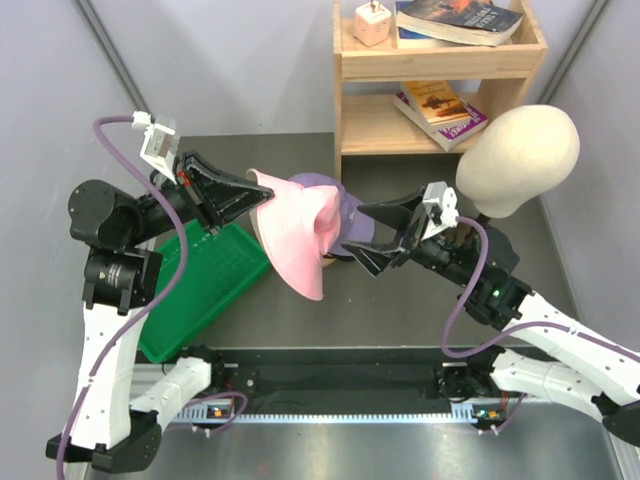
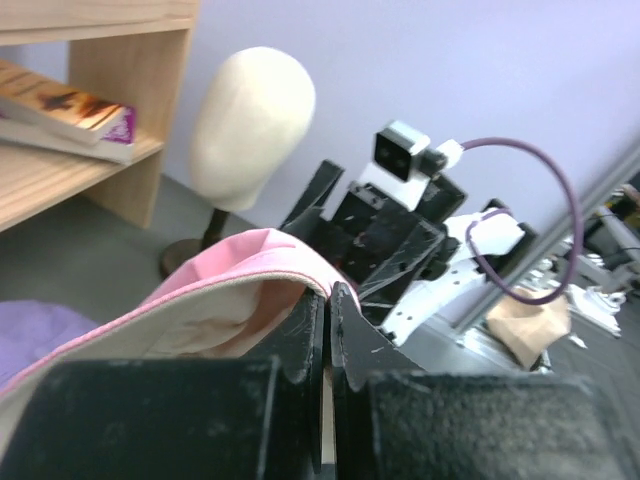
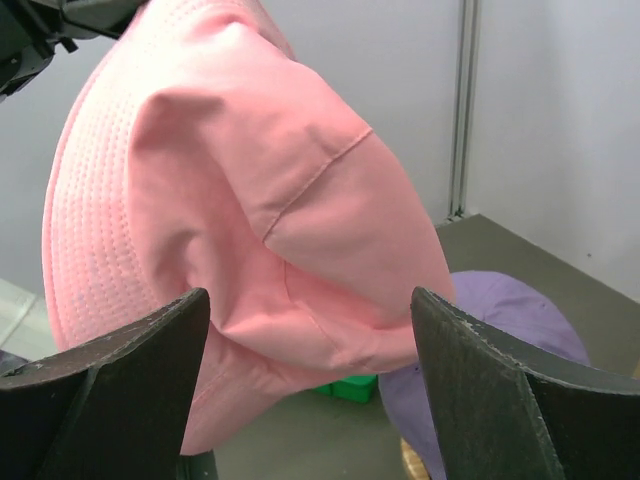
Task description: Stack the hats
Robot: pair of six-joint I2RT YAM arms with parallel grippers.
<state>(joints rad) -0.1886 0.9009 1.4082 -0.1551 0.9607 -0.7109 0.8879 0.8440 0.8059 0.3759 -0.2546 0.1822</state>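
My right gripper should move about 4 cm to the left first and then close on the pink hat's top [image 1: 325,222]. The lavender cap [image 1: 348,212] shows between my fingers and the top of the pink hat, so my fingers would miss it if I closed now.
A pink brimmed hat [image 1: 295,240] hangs in the air, pinched at its brim by my left gripper [image 1: 265,195]. In the left wrist view the jaws [image 2: 328,295] are shut on the pink brim [image 2: 230,290]. A lavender cap [image 1: 348,212] sits right behind and below the pink hat, and also shows in the right wrist view [image 3: 505,340]. My right gripper [image 1: 366,238] is open, its jaws wide apart, facing the crown of the pink hat [image 3: 250,200] from the right without touching it [image 3: 310,300]. Other hats are out of view.
A green tray [image 1: 200,290] lies on the table under my left arm. A cream mannequin head [image 1: 520,150] stands at the right, behind my right arm. A wooden shelf [image 1: 440,80] with books stands at the back. A wooden stand edge [image 3: 410,465] shows under the lavender cap.
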